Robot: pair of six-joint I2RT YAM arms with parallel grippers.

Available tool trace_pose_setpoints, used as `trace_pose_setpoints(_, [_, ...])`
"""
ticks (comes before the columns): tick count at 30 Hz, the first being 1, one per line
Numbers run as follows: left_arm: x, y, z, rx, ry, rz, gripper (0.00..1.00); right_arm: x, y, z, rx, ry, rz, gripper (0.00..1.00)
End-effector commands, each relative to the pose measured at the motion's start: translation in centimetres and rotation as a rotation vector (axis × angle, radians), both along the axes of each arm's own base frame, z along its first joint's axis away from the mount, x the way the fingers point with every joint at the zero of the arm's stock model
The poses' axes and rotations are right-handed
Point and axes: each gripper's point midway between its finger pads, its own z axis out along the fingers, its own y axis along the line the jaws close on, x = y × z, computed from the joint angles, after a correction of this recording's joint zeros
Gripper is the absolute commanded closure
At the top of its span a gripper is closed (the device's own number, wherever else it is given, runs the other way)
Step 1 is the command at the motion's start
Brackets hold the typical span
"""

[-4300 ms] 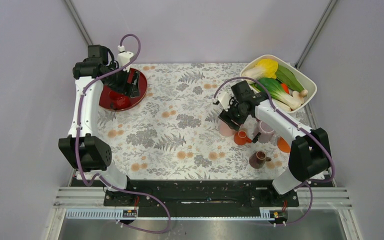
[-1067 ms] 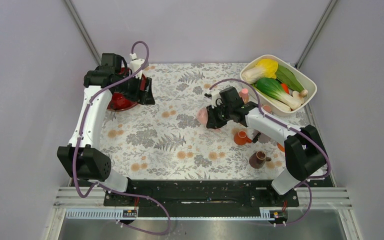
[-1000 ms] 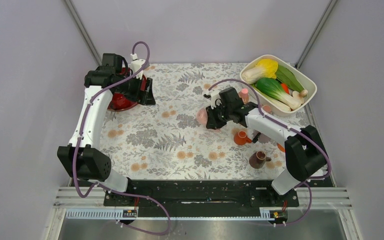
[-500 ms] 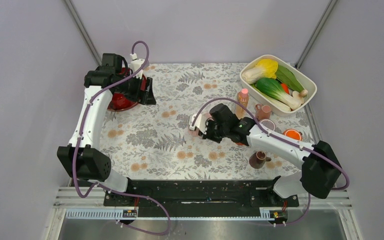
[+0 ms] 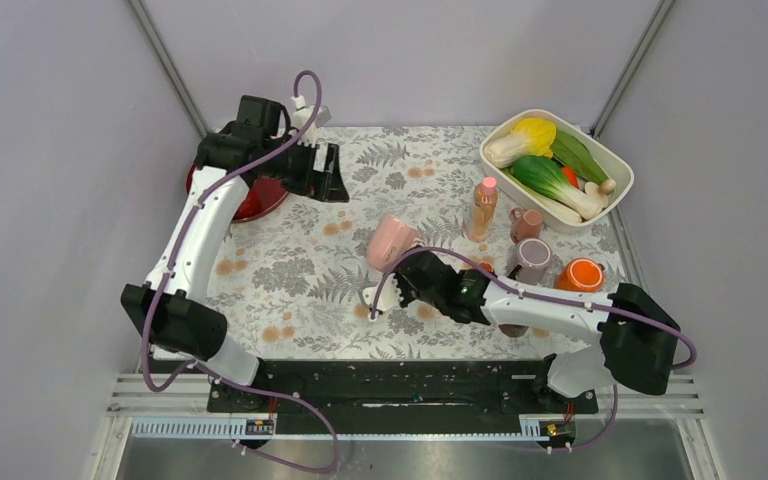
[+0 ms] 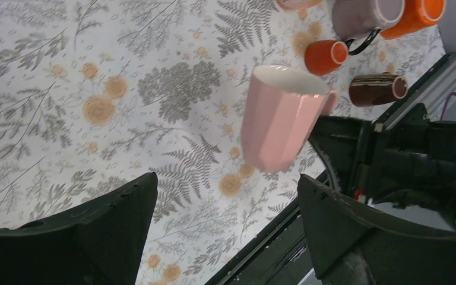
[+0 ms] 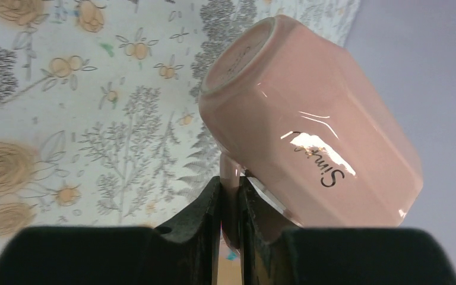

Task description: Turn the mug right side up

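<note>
My left gripper will next pinch the pale pink mug [image 5: 392,243] by its rim to set it upright, away from the mug's handle that my right gripper holds.
The pale pink mug [image 5: 392,243] hangs tilted above the middle of the flowered cloth. My right gripper [image 5: 407,270] is shut on its handle. In the right wrist view the handle [image 7: 230,178] sits pinched between the two black fingers, and the mug's body [image 7: 309,124] leans away with its base [image 7: 237,56] towards the cloth. The left wrist view shows the mug [image 6: 279,122] from the side, with its whitish rim [image 6: 288,77] visible. My left gripper [image 5: 332,178] is open at the far left, holding nothing. Its fingers [image 6: 124,208] stand wide apart.
A red plate [image 5: 260,200] lies behind the left gripper. On the right stand a bottle [image 5: 483,207], a small pink cup [image 5: 526,224], a greyish-mauve mug [image 5: 532,260] and an orange cup [image 5: 582,274]. A white tub of vegetables [image 5: 615,190] fills the far right corner. A brown mug [image 6: 377,89] lies near the front.
The right arm has carried the mug left and swung it round. The left arm has moved right, off the red plate, and its jaws have widened.
</note>
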Motion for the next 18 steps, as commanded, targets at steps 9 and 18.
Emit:
trace_pose_setpoints(9, [2.1, -8.7, -0.8, 0.021, -0.004, -0.056, 0.04, 1.7, 3.2, 6.9, -0.054, -0.485, 0.073, 1.0])
trace_pose_setpoints(18, [2.2, -8.4, -4.4, 0.14, 0.069, -0.065, 0.18, 1.6, 3.3, 7.0, -0.096, -0.547, 0.089, 1.0])
